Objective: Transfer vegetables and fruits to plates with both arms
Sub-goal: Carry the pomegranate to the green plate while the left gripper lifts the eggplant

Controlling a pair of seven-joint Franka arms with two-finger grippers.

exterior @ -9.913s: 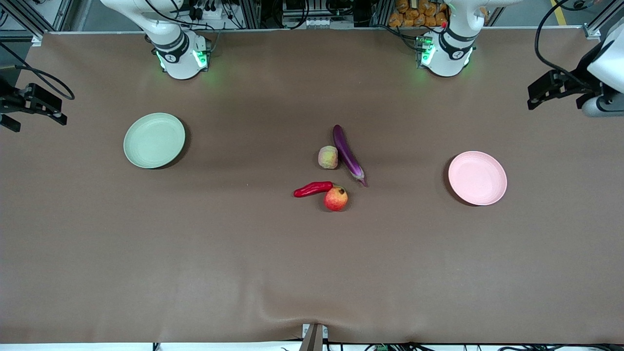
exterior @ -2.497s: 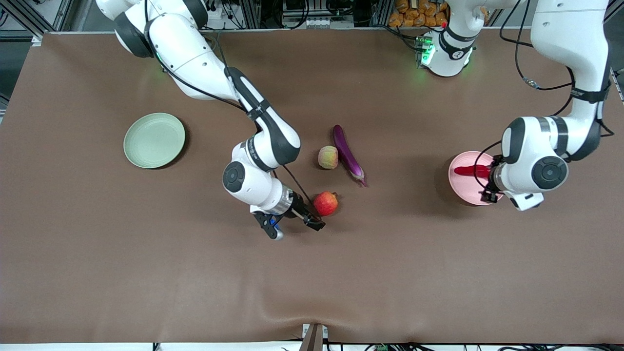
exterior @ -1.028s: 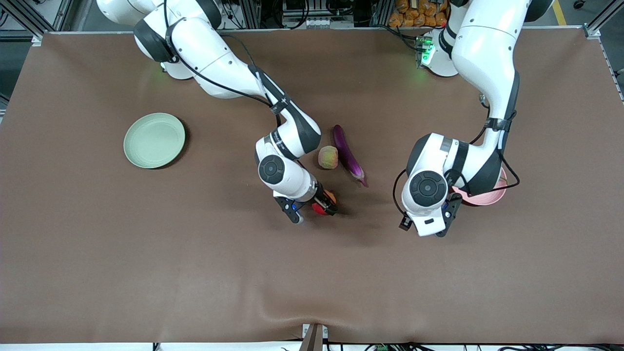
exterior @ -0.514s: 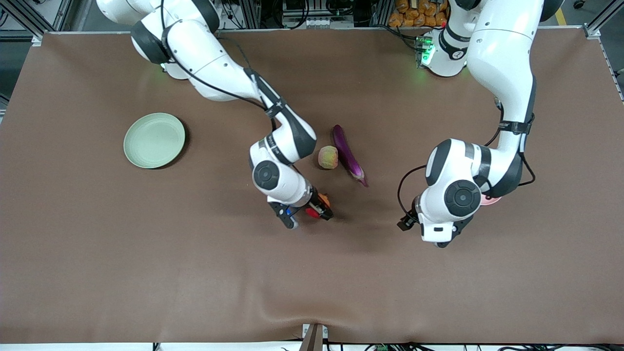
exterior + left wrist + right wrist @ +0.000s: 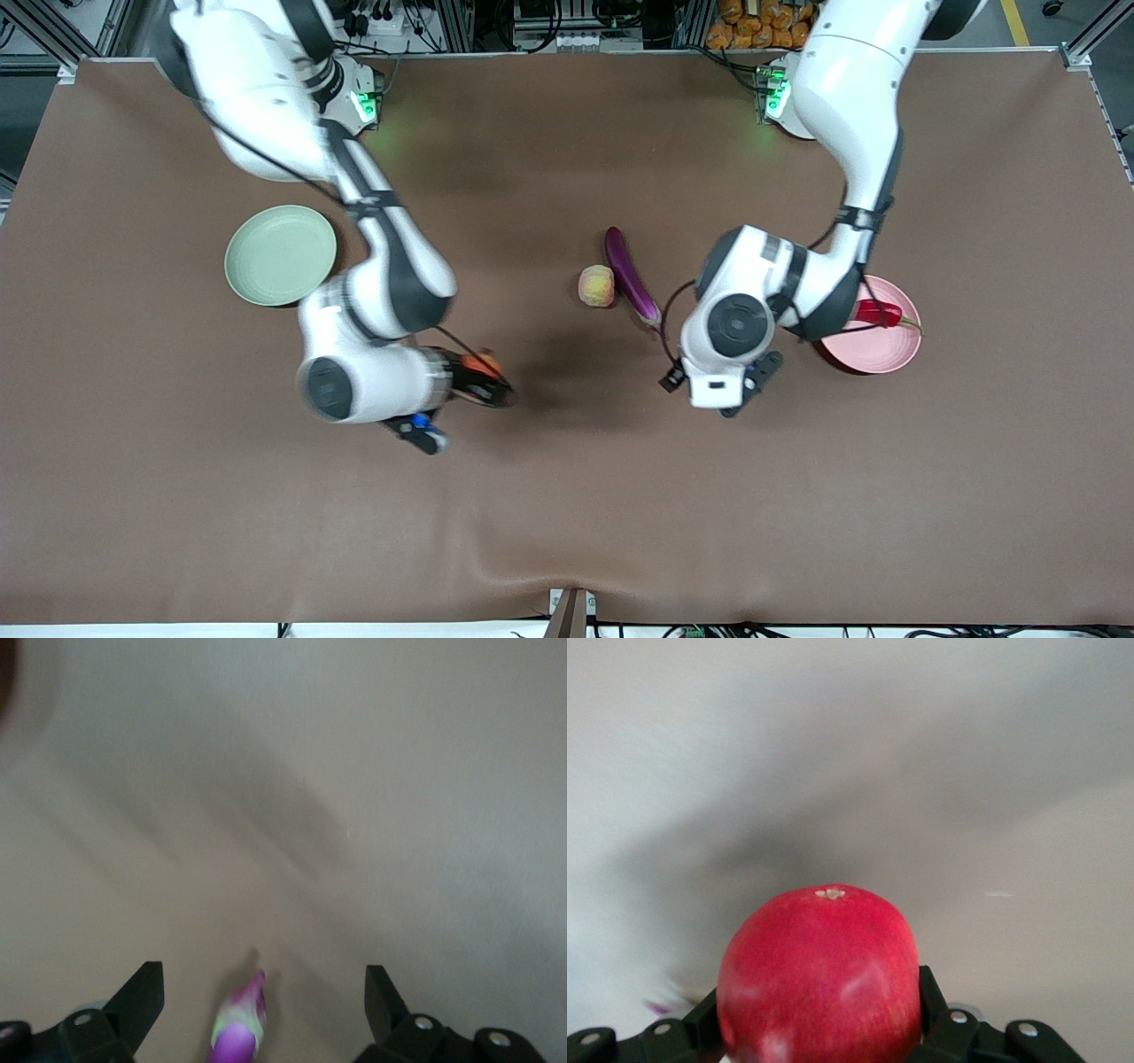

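Observation:
My left gripper will next grab the eggplant by its purple body just below the green cap, to move the eggplant to the pink plate.
My right gripper is shut on the round red pomegranate and holds it over the brown mat, between the pale green plate and the other produce. The right wrist view shows the pomegranate filling the jaws. My left gripper is open, with the stem tip of the purple eggplant between its fingers. In the front view the left arm's wrist hides that gripper beside the eggplant. The peach lies next to the eggplant. The red chili lies on the pink plate.
The brown mat covers the whole table. The green plate stands toward the right arm's end and holds nothing. The left arm's elbow overhangs part of the pink plate.
My right arm has carried the pomegranate off its spot toward the green plate. My left arm has swung from beside the pink plate to the eggplant's stem end, uncovering the chili on the plate.

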